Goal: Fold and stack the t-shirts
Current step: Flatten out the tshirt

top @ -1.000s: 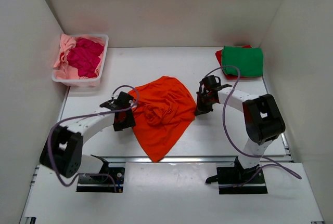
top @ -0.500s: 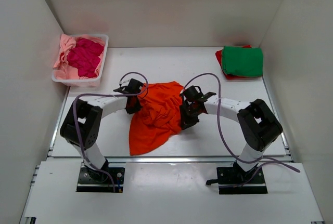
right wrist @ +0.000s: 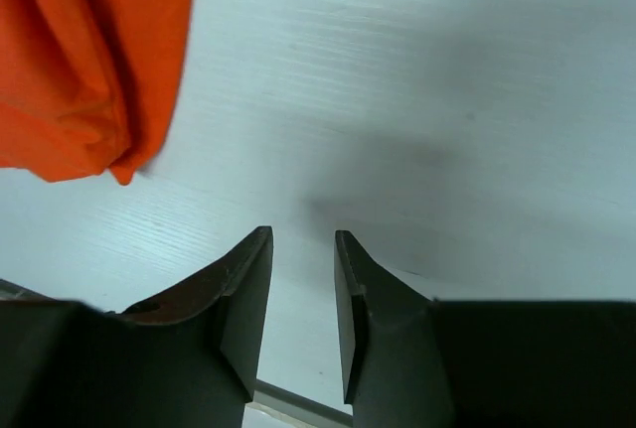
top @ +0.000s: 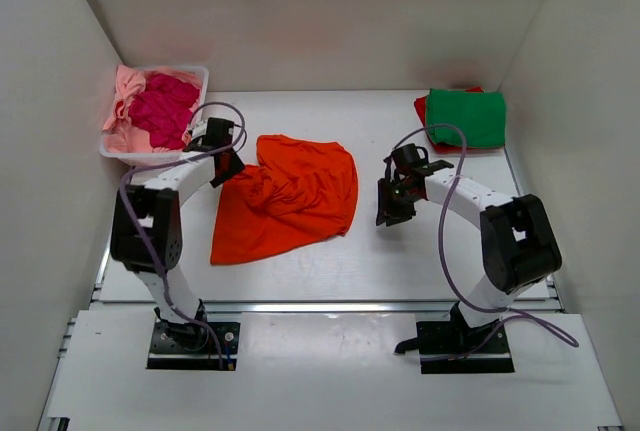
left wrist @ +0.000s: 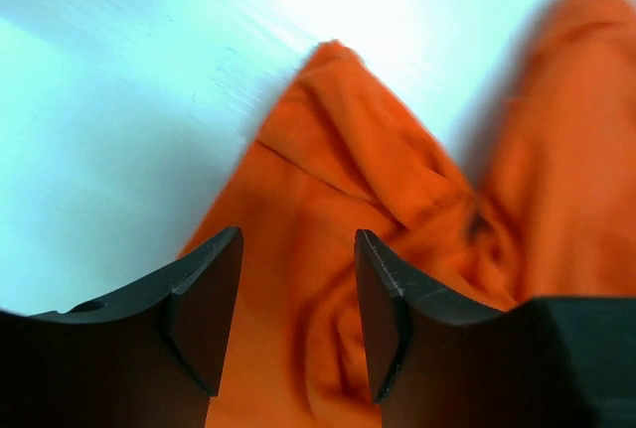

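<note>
The left gripper grabs the orange t-shirt [top: 290, 196] by its basket-side edge [top: 233, 181] next, which leaves the opposite edge free to spread it for folding.
The bright orange t-shirt [top: 290, 196] lies crumpled and partly spread on the white table; it also shows in the left wrist view [left wrist: 397, 190] and at the top left of the right wrist view [right wrist: 89, 61]. My left gripper [top: 228, 161] is at the shirt's upper left edge. In the left wrist view the left gripper [left wrist: 298, 249] is open, with orange cloth showing in the gap between the fingers. My right gripper [top: 392, 207] is to the right of the shirt and apart from it. In the right wrist view the right gripper [right wrist: 303, 249] is open and empty over bare table.
A folded green t-shirt [top: 466, 117] lies on a red one [top: 421, 111] at the back right. A white basket [top: 150, 158] at the back left holds a magenta shirt [top: 165, 109] and a light pink shirt [top: 122, 91]. White walls close in three sides.
My left gripper has moved up and left, and the shirt has been dragged left and spread wider. My right gripper has let go of the shirt and moved right, off it.
</note>
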Robot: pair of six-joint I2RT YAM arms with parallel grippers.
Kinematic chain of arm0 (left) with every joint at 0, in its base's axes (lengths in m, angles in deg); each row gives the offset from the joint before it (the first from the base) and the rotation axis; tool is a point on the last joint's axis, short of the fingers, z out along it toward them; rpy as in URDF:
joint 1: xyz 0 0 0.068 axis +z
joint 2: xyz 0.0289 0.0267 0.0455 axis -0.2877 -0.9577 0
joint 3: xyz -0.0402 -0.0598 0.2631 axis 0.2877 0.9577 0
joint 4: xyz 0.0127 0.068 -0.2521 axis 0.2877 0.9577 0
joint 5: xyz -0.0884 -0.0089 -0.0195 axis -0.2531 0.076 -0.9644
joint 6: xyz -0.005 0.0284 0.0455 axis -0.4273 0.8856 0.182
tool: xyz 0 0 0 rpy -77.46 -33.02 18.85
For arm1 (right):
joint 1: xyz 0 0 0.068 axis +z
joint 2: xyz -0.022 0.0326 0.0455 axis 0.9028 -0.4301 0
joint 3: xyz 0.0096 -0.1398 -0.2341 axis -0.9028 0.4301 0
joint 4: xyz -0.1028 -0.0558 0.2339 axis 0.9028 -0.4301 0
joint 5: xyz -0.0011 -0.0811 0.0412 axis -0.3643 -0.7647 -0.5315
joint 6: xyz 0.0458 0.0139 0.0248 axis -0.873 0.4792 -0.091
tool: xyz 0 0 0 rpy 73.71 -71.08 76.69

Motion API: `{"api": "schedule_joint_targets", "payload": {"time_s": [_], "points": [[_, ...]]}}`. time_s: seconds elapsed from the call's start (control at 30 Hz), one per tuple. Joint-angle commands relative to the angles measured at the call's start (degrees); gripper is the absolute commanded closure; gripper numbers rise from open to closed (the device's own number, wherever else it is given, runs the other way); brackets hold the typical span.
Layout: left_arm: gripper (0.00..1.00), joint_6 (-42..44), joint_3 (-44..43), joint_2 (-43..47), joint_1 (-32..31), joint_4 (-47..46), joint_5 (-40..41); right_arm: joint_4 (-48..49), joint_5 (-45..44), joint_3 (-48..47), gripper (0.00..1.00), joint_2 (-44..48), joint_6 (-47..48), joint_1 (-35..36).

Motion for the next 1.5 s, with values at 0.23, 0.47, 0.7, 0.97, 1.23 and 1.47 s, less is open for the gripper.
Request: {"api": "schedule_joint_targets", "payload": {"time_s": [0.23,0.47,0.7,0.97,1.23,1.47], "points": [[0.42,-2.43,17.24,32.13,-5.87,16.77,-2.27,4.27,3.47,-2.61,0.68,-2.70,-0.39,5.02],[0.41,-8.33,32.45,44.36,-8.18,25.58,-1.75,5.06,3.64,-4.71,0.68,-5.34,-0.92,7.56],[0.37,-7.79,34.74,43.84,-4.21,25.41,1.68,4.97,3.82,-5.77,0.63,-6.31,-0.75,10.03],[0.36,-7.63,35.45,37.86,-4.66,21.21,3.53,4.71,3.11,-5.59,0.63,-5.87,-0.22,9.94],[0.41,-6.39,36.50,34.61,-2.28,12.50,4.24,4.80,3.64,-4.28,0.63,-5.78,-0.22,8.98],[1.00,-7.98,37.20,32.75,-2.82,6.70,0.29,4.80,4.25,-3.05,0.52,-5.43,-1.09,8.45]]}}
